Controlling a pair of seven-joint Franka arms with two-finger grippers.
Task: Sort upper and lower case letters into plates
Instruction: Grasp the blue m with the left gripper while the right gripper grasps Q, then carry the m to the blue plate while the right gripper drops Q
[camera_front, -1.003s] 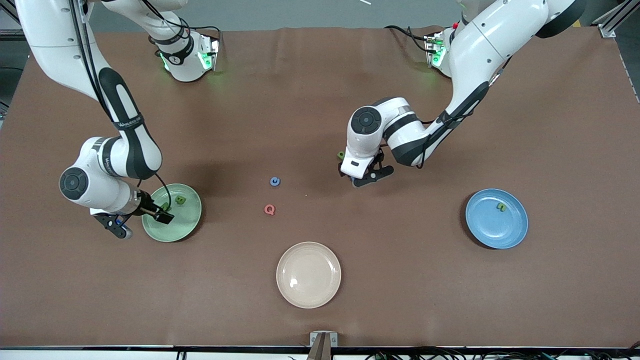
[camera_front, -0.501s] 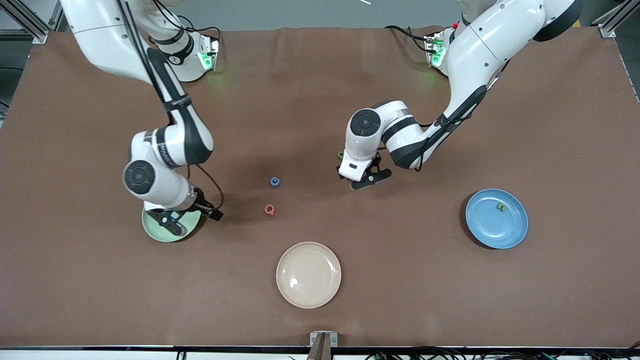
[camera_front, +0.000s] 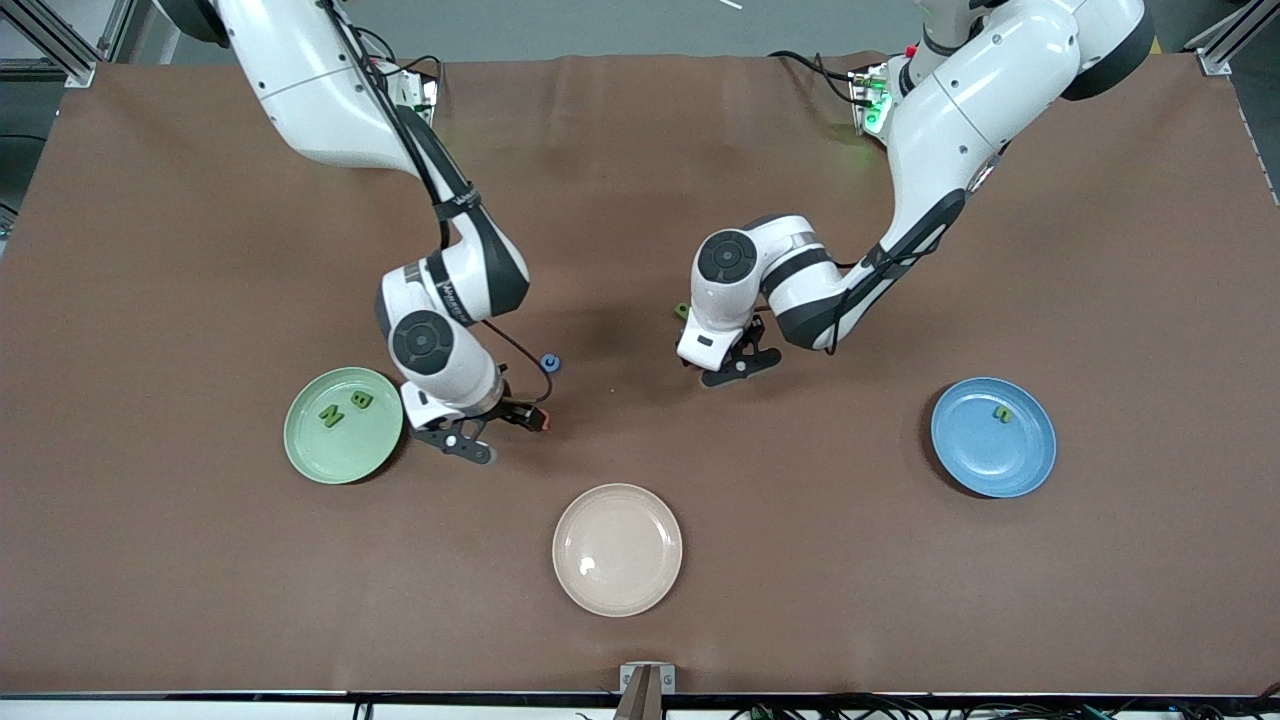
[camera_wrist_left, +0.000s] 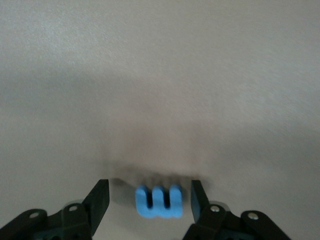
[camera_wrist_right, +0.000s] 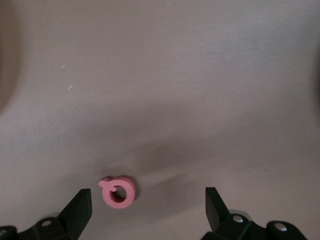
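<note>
The right gripper isn't ready to close on the pink Q (camera_front: 546, 422) (camera_wrist_right: 118, 192) yet and should go lower first, because its fingers are still above the Q.
My right gripper (camera_front: 505, 432) is open, low over the table, with the pink-red Q (camera_wrist_right: 119, 192) lying between its jaws close to one finger; the right wrist view shows the gripper (camera_wrist_right: 147, 199) wide apart. My left gripper (camera_front: 725, 368) is open around a blue m (camera_wrist_left: 159, 202) that lies flat on the table between the fingers (camera_wrist_left: 100, 195). The mint green plate (camera_front: 343, 455) holds a green N (camera_front: 330, 415) and B (camera_front: 361, 401). The sky blue plate (camera_front: 975, 460) holds one green letter (camera_front: 1002, 412). A blue letter (camera_front: 549, 362) lies near the right wrist.
A cream-beige plate (camera_front: 617, 580) stands nearest the front camera at mid-table. A small green letter (camera_front: 681, 311) lies beside the left arm's wrist, farther from the front camera than the left gripper. The brown table mat (camera_front: 900, 580) covers the whole surface.
My right arm has swung from over the mint green plate toward mid-table and now sits over the pink-red Q. The N and B stay in that plate. My left gripper has hardly moved.
</note>
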